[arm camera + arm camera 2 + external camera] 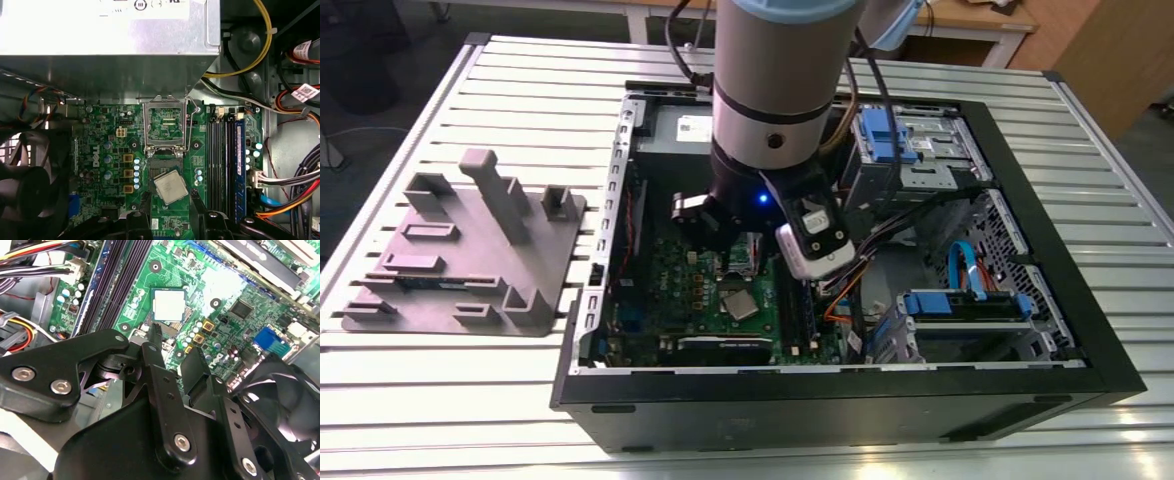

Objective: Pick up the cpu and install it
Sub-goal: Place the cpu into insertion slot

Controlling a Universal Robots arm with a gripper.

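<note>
My gripper should next turn to match the cpu (171, 187), lying flat and crooked on the board, then grab its two facing side edges.
The cpu (171, 187) is a small silver square with a thin green edge. It lies on the green motherboard (100, 145) at the socket, slightly askew, just below the flipped-open metal retention frame (165, 125). I cannot tell whether it is seated. My gripper (170, 199) hovers above it, open, one black finger on each side of the chip in the first wrist view. In the second wrist view the cpu (169, 305) lies just beyond one fingertip (156, 330). In the exterior view the arm (774, 120) reaches down into the open computer case, with the cpu (740, 305) on the board below.
A big grey metal box (110, 40) sits beside the socket. A black fan (25, 185), memory slots (225, 160) and cable bundles (295, 185) crowd the board. At the exterior view's left, a grey plastic tray (467, 250) rests on the slatted table (454, 400).
</note>
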